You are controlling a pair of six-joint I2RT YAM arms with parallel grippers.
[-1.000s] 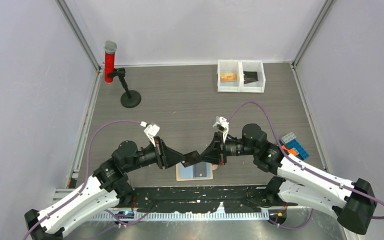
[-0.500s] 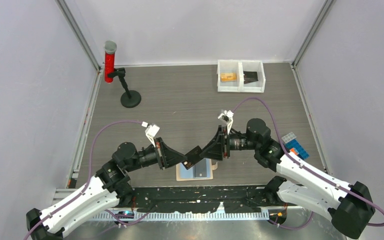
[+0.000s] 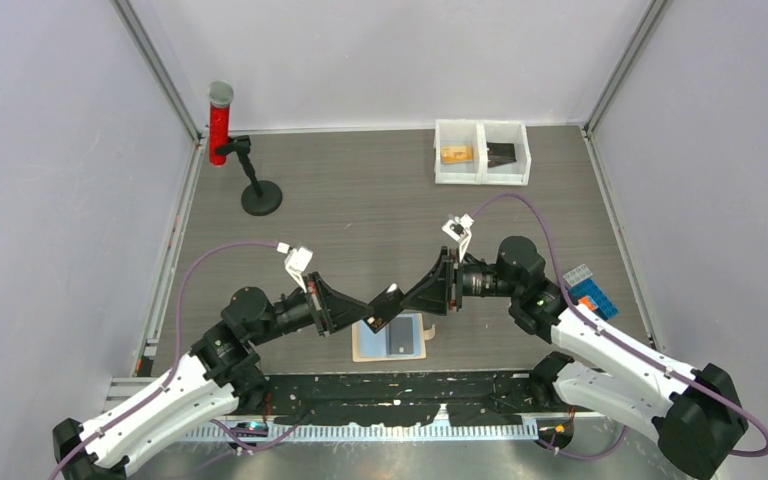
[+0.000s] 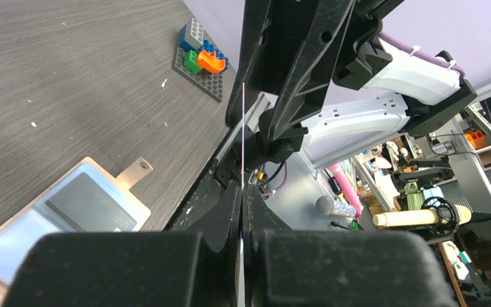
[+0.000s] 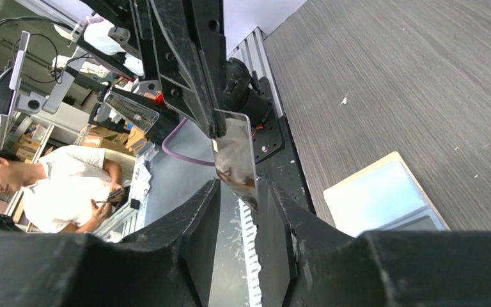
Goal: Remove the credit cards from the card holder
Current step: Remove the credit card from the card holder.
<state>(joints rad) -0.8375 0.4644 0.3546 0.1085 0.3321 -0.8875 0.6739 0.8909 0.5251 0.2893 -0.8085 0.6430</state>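
The card's glossy loose end lies between my right gripper's open fingers, so it should close and would hold the card.
The tan card holder [image 3: 392, 340] lies open on the table near the front edge, between the two arms. A dark credit card [image 4: 91, 204] sits in its glossy pocket. Above the holder, my left gripper [image 3: 372, 312] is shut on another credit card [image 3: 388, 303]. In the left wrist view that card [image 4: 243, 128] shows edge-on as a thin line rising from the jaws [image 4: 243, 188]. My right gripper [image 3: 407, 300] faces the left one. Its jaws [image 5: 244, 185] stand open on either side of the card's glossy free end [image 5: 233, 150] without pinching it. The holder [image 5: 383, 198] shows below.
A white two-compartment bin [image 3: 482, 135] stands at the back right with an orange-tan block [image 3: 454, 154] and a dark item [image 3: 502, 154] inside. A red cylinder on a black stand [image 3: 222, 125] is at the back left. Toy bricks [image 3: 588, 290] lie by the right arm.
The card passed from right gripper to left: the left jaws shut on it, the right jaws opened and drew slightly back to the right.
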